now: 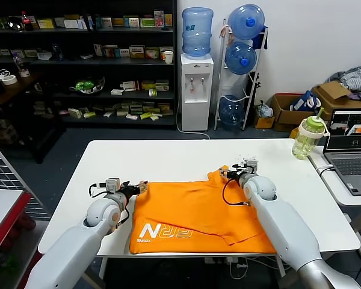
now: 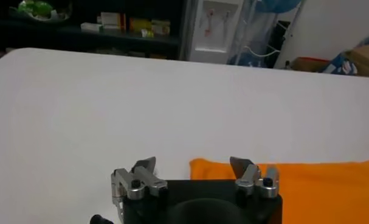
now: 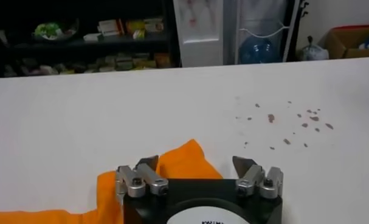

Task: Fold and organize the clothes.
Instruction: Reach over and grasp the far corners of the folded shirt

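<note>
The orange T-shirt (image 1: 195, 211) is there to be folded and organized with the clothes. My left gripper should next pick it up by its folded corner above the white N (image 1: 148, 188).
The orange T-shirt (image 1: 195, 211) lies folded flat on the white table (image 1: 180, 159), its white logo (image 1: 158, 231) at the near left. My left gripper (image 1: 142, 187) is open at the shirt's far left corner; in the left wrist view (image 2: 193, 165) the orange edge (image 2: 293, 182) lies between and beyond the jaws. My right gripper (image 1: 224, 173) is open at the shirt's far right corner; in the right wrist view (image 3: 196, 163) a raised orange fold (image 3: 184, 161) sits between the open jaws. Neither gripper holds cloth.
A green-capped bottle (image 1: 307, 137) and a laptop (image 1: 351, 150) stand at the right. A water dispenser (image 1: 196, 90) and shelves (image 1: 84, 60) stand behind the table. Small brown spots (image 3: 287, 122) mark the tabletop.
</note>
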